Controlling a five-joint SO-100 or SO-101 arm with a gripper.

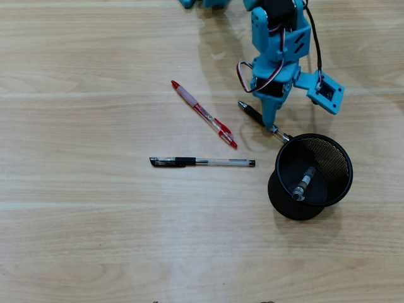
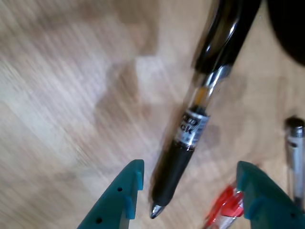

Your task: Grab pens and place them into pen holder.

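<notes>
My gripper grabs the black pen with the clear body by its black grip (image 1: 253,114) next, to place the pen into the pen holder (image 1: 334,165).
A black pen with a clear barrel (image 1: 251,112) lies on the wooden table just left of the black mesh pen holder (image 1: 334,165). My gripper (image 1: 270,121) hangs right over this pen. In the wrist view the gripper (image 2: 188,169) is open, with its teal fingers (image 2: 125,195) on either side of the pen's black grip (image 2: 172,171). A red pen (image 1: 203,113) lies diagonally left of it, and its end also shows in the wrist view (image 2: 223,211). A black-capped clear pen (image 1: 202,162) lies flat below. One silver pen (image 1: 303,183) stands inside the holder.
The arm's blue wrist reaches in from the picture's top edge (image 1: 278,25), with a cable and the camera mount (image 1: 327,93) to its right. In the wrist view, the holder's dark edge (image 2: 290,28) is at the top right and the clear pen's tip (image 2: 296,152) at the right.
</notes>
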